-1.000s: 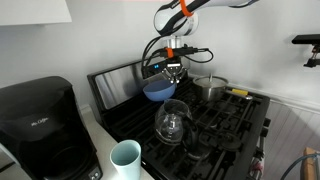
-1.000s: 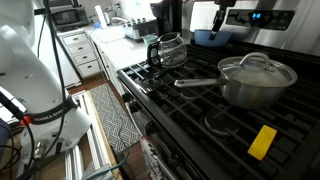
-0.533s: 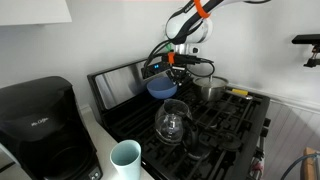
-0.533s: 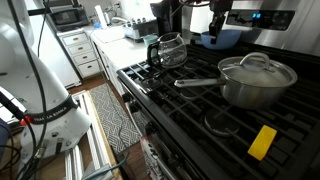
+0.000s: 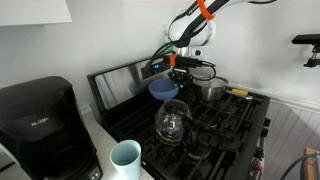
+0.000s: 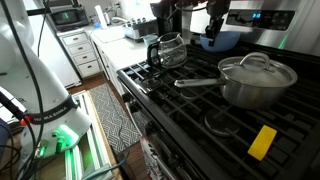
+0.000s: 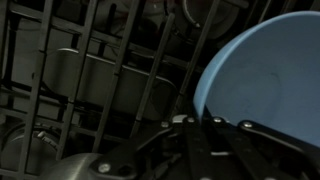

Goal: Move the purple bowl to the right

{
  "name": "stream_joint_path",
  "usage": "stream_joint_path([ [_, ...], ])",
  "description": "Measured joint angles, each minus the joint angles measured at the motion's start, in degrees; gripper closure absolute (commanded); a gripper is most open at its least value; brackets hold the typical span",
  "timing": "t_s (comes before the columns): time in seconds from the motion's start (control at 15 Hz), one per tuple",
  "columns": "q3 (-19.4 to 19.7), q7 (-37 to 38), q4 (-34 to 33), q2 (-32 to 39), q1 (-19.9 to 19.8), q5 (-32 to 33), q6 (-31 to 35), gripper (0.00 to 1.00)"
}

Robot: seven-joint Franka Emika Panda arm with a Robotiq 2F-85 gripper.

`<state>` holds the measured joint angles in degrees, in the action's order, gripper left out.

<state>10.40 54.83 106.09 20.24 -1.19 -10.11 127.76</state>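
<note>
The bowl stays in my gripper for now, as it hangs above the back grates and would fall onto them if I opened my gripper. I should lower it about 6 cm and move it about 5 cm back toward my base first, then let go of it.
The purple bowl [image 5: 162,89] is a small periwinkle bowl held above the back of the black stove. It shows at the back in an exterior view [image 6: 222,40] and fills the right of the wrist view [image 7: 260,75]. My gripper [image 5: 177,71] is shut on the bowl's rim, also seen in an exterior view [image 6: 212,30]. In the wrist view the jaws [image 7: 200,135] pinch the bowl's edge above the grates.
A clear glass carafe [image 5: 172,120] stands on the front grate [image 6: 168,50]. A steel pot with lid [image 6: 256,80] sits next to the bowl [image 5: 210,87]. A black coffee maker [image 5: 35,125], a pale cup [image 5: 125,158] and a yellow item [image 6: 262,141] are nearby.
My gripper has carried the bowl sideways along the back of the stove, toward the steel pot, and slightly down.
</note>
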Motion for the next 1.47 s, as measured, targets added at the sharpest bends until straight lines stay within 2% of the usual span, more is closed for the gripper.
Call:
stream_joint_path([
  [0.33, 0.4, 0.1, 3.3, -0.6, -1.6, -0.1, 0.3, 0.99],
  [0.73, 0.6, -0.4, 8.8, -1.9, -4.2, -2.6, 5.6, 0.99],
  [1.33, -0.5, -2.5, 11.1, -1.6, -4.3, -5.3, 9.5, 0.99],
  [1.4, -0.6, -2.8, 11.3, -1.6, -4.3, -5.9, 9.5, 0.7],
  [1.47, -0.6, -3.0, 11.6, -1.6, -4.3, -6.4, 9.5, 0.69],
])
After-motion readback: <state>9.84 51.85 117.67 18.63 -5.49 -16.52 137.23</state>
